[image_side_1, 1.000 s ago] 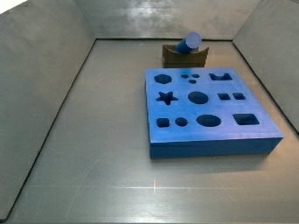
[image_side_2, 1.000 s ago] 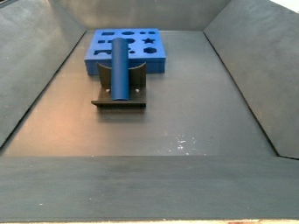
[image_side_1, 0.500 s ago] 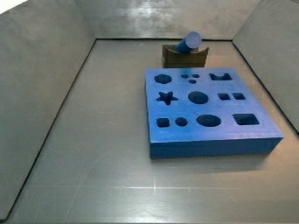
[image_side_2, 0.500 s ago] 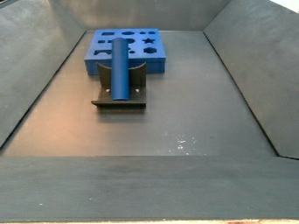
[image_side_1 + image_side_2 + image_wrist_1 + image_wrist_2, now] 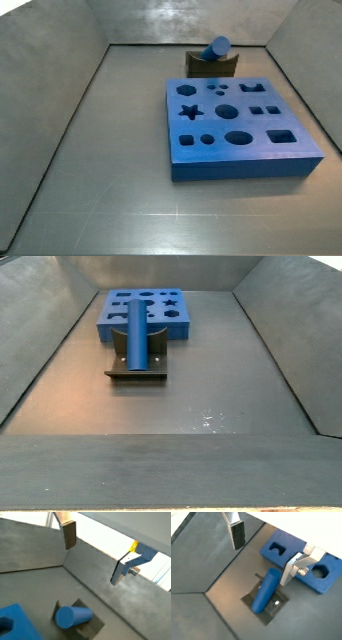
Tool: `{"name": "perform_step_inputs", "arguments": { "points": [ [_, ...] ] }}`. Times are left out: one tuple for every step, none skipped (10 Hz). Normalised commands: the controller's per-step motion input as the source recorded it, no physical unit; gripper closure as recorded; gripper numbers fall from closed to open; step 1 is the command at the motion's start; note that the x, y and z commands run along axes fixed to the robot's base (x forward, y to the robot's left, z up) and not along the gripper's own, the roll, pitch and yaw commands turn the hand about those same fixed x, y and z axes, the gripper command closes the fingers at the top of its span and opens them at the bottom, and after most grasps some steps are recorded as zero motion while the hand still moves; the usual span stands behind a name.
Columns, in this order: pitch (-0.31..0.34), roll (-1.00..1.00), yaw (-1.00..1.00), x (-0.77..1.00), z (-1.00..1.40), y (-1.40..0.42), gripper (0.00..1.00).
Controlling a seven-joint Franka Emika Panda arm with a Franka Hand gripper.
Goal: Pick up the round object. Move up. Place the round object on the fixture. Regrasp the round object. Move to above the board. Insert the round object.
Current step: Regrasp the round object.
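The round object's other end must stay free to go into the board (image 5: 241,125), so I will next grab the round object by its top end (image 5: 221,43) with my gripper.
The round object (image 5: 138,341), a long blue peg, lies in the notch of the dark fixture (image 5: 158,351), just beside the board (image 5: 140,313). In a side view I see the peg end-on (image 5: 217,46) on the fixture (image 5: 201,66) behind the board (image 5: 241,125). My gripper shows only in the wrist views, and is open and empty (image 5: 263,551) high above the peg (image 5: 265,589) and fixture (image 5: 278,603). It also shows in a wrist view (image 5: 93,555) above the peg (image 5: 72,616). One finger (image 5: 236,534) is clearly apart from the peg.
Grey walls enclose the bin on all sides in both side views. A board corner with dark cut-outs (image 5: 298,559) lies beyond the peg. A wall corner (image 5: 63,564) runs under the gripper.
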Motion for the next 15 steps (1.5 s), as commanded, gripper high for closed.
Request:
{"name": "perform_step_inputs", "arguments": {
  "points": [
    [0.178, 1.0, 0.09, 0.11, 0.0, -0.04, 0.0],
    [0.202, 1.0, 0.12, 0.11, 0.0, -0.05, 0.0],
    [0.226, 1.0, 0.16, 0.11, -0.01, -0.05, 0.0],
    [0.233, 0.88, 0.21, 0.11, -0.01, -0.05, 0.0],
    [0.206, 0.7, 0.23, 0.11, -0.01, -0.06, 0.0],
    [0.175, 0.52, 0.25, 0.12, -0.01, -0.06, 0.0],
    [0.141, 0.35, 0.26, 0.12, -0.01, -0.05, 0.0],
    [0.084, 0.21, 0.27, 0.11, 0.0, -0.05, 0.0],
    [0.041, 0.16, 0.26, 0.09, 0.0, -0.05, 0.0],
    [0.006, 0.15, 0.24, 0.09, -0.01, -0.06, 0.0],
    [-0.004, 0.14, 0.21, 0.09, 0.0, -0.05, 0.0],
    [-0.07, 0.16, 0.15, 0.04, -1.0, 0.04, 0.0],
    [-0.076, 0.16, 0.11, 0.04, -1.0, 0.04, 0.0],
    [-0.106, 0.15, 0.08, 0.05, -1.0, 0.04, 0.0],
    [-0.128, 0.11, 0.05, 0.05, -1.0, 0.04, 0.0]
  ]
}}
